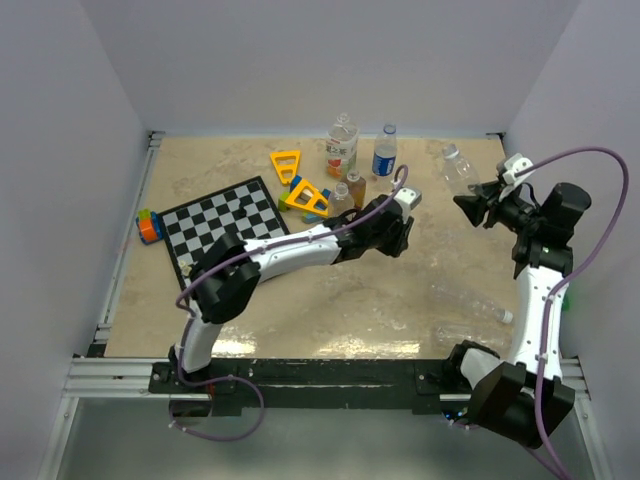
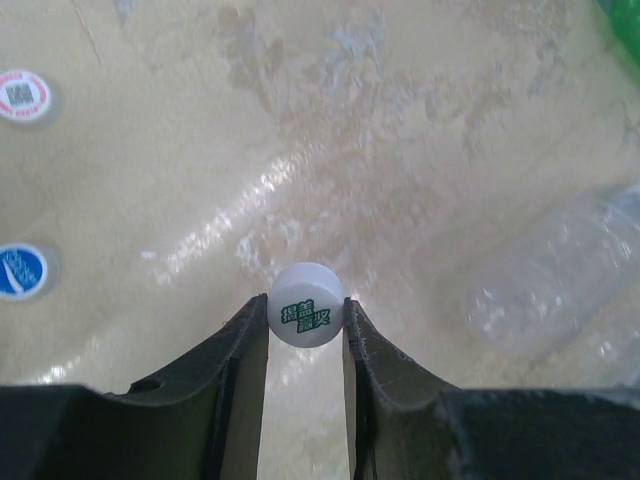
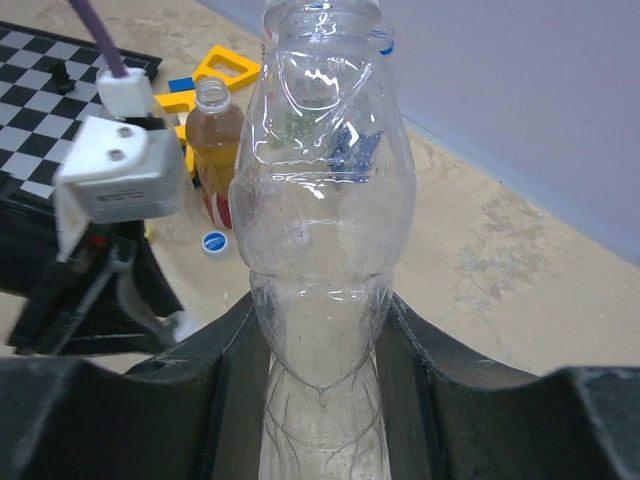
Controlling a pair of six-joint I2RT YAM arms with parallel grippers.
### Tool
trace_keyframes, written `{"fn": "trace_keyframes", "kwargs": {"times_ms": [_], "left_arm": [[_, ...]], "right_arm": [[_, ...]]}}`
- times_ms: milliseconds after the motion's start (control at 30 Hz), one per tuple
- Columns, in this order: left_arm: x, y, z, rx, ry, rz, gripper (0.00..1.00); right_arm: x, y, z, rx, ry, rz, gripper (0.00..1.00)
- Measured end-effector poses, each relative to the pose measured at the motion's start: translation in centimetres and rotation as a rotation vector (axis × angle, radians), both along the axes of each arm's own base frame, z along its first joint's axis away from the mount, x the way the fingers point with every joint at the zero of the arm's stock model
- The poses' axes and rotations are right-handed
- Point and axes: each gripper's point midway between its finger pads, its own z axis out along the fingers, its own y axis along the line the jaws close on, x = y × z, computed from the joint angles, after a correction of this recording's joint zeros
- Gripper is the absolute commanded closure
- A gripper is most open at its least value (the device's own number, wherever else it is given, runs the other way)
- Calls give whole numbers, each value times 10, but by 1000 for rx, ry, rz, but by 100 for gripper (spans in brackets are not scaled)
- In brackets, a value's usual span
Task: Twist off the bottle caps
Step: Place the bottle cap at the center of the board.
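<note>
The white bottle cap [image 2: 306, 305] is still above the table and would drop short, so my left gripper should keep holding it and move about 10 cm down and about 9 cm outward first, then let go of it on the table.
A white bottle cap [image 2: 306, 305] with green print is pinched between the tips of my left gripper [image 2: 306, 312], held a little above the table. In the top view this gripper [image 1: 400, 228] hangs mid-table, in front of the standing bottles. My right gripper [image 3: 320, 315] is shut around the lower body of a clear bottle [image 3: 320, 190], which it holds off the table at the right [image 1: 456, 165]; the bottle's mouth looks bare. Two loose caps lie on the table, one blue [image 2: 20, 271] and one white and red [image 2: 21, 95].
Standing at the back are an orange-label bottle [image 1: 341, 146], a blue-label bottle [image 1: 385, 153] and a capless amber bottle [image 3: 215, 125]. Yellow triangular frames [image 1: 300, 185] and a chessboard [image 1: 225, 226] lie to the left. Another clear bottle [image 2: 560, 280] lies on the table at the near right.
</note>
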Motion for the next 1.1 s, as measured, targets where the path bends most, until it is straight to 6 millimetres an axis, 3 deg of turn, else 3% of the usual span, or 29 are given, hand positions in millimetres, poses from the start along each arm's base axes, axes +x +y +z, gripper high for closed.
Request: {"fn": "trace_keyframes", "kwargs": {"times_ms": [167, 400, 733, 833, 1000, 1100], "left_arm": [[36, -38, -10, -25, -49, 39, 100], [71, -79, -32, -39, -93, 59, 100], [97, -84, -55, -31, -78, 33, 91], [102, -83, -67, -17, -73, 18, 82], [96, -81, -94, 21, -38, -14, 54], [94, -82, -94, 19, -39, -32, 44]], "right_arm": [[-5, -5, 5, 20, -14, -17, 89], [-9, -5, 3, 37, -12, -24, 89], [-9, -5, 3, 45, -16, -30, 89], [-9, -5, 3, 43, -20, -30, 89], [-9, -5, -3, 48, -10, -32, 88], [-10, -6, -4, 48, -9, -32, 88]]}}
